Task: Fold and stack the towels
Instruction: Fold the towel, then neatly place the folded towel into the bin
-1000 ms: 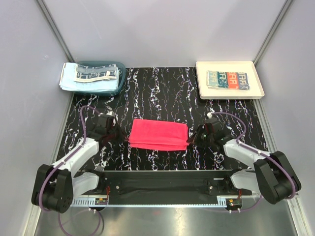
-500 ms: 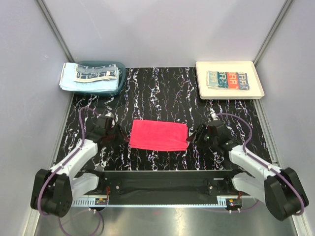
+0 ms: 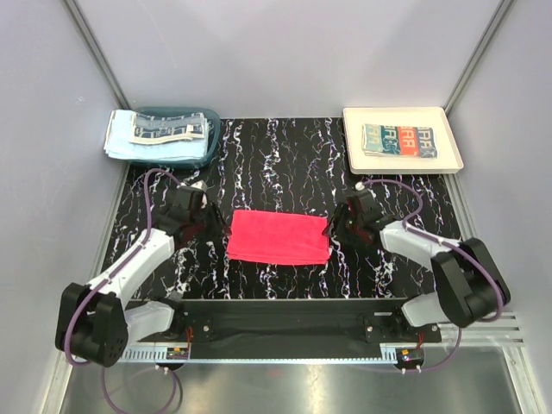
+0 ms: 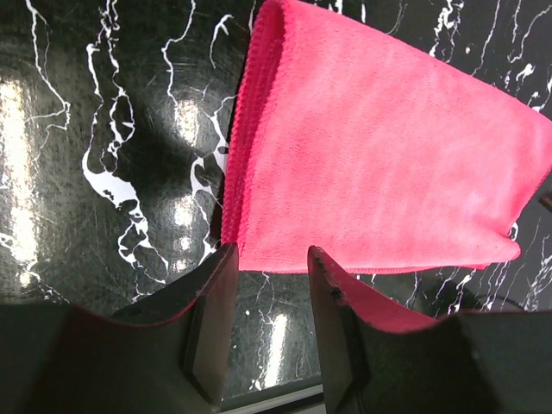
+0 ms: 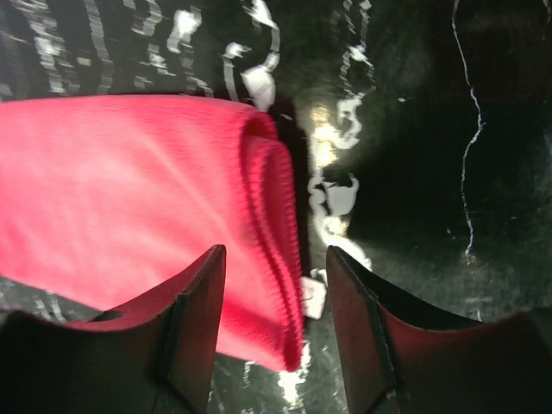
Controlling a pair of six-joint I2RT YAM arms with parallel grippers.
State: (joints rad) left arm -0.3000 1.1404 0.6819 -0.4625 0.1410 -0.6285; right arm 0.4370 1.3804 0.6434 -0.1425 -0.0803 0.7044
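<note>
My right gripper grabs the red-pink towel's short folded edge (image 3: 327, 241) (image 5: 275, 246) next, all layers together. This keeps the towel folded to stack in the tray.
A bright red-pink towel (image 3: 278, 237) lies folded into a flat rectangle in the middle of the black marbled table. My left gripper (image 3: 210, 222) is just off the towel's left end, open. In the left wrist view the gripper (image 4: 272, 259) has only table between its fingers, and the towel (image 4: 379, 164) lies beyond the tips. At the towel's right end my right gripper (image 3: 332, 226) is open too. In the right wrist view its open jaws (image 5: 276, 254) hover over the towel's folded edge (image 5: 267, 216) without gripping it.
A teal basket (image 3: 212, 138) at the back left holds a light blue towel (image 3: 121, 138) and a patterned one (image 3: 168, 129). A cream tray (image 3: 397, 164) at the back right carries folded patterned towels (image 3: 399, 140). Grey walls enclose the table.
Both grippers have gone from shut to open and let go of the red towel's ends. The towel has settled flatter, and both grippers have shifted slightly toward the back.
</note>
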